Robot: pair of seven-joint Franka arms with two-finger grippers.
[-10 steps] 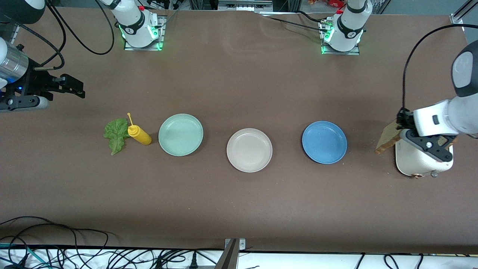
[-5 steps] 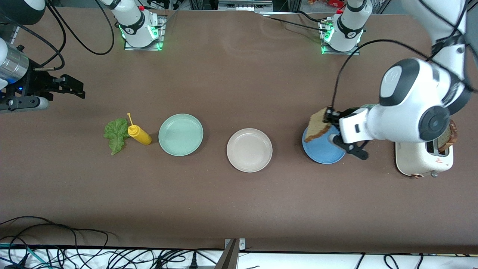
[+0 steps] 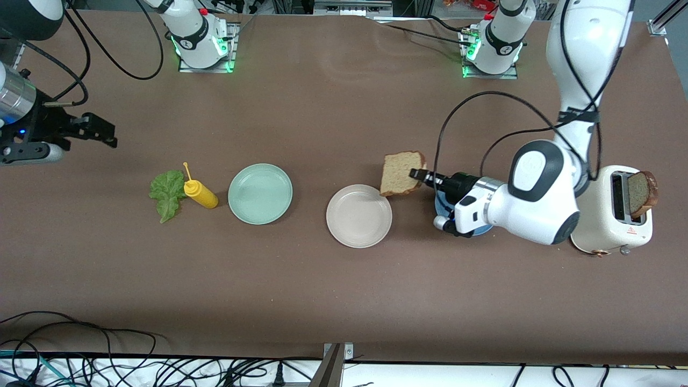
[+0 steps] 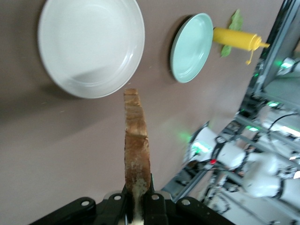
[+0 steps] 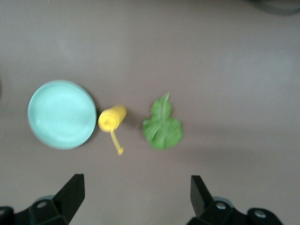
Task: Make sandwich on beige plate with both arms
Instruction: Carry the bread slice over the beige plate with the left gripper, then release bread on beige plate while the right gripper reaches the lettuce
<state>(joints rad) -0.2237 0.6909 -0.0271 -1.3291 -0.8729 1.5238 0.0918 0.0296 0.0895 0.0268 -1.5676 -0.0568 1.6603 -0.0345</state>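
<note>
I need to move the bread slice about 12 cm down and about 9 cm across, over the plate, with my left gripper before I open it, because the bread slice is short of the beige plate's rim in my left wrist view.
My left gripper [image 3: 418, 174] is shut on a brown bread slice [image 3: 400, 172] and holds it in the air beside the beige plate [image 3: 358, 216], just past the plate's rim toward the left arm's end. In the left wrist view the slice [image 4: 136, 152] stands edge-on between the jaws, with the beige plate [image 4: 91, 47] below. A second bread slice [image 3: 640, 193] sticks up from the toaster [image 3: 613, 215]. The green lettuce leaf [image 3: 167, 194] lies flat near the right arm's end. My right gripper [image 3: 99, 130] is open and empty, over bare table farther from the front camera than the lettuce [image 5: 162, 128].
A mint-green plate [image 3: 260, 193] lies between the beige plate and a yellow mustard bottle [image 3: 200, 193], which stands upright just clear of the lettuce. A blue plate [image 3: 446, 207] is mostly hidden under the left wrist. Cables run along the table's near edge.
My left arm has carried the bread slice from the toaster, over the blue plate, to the edge of the beige plate. The right gripper has barely shifted.
</note>
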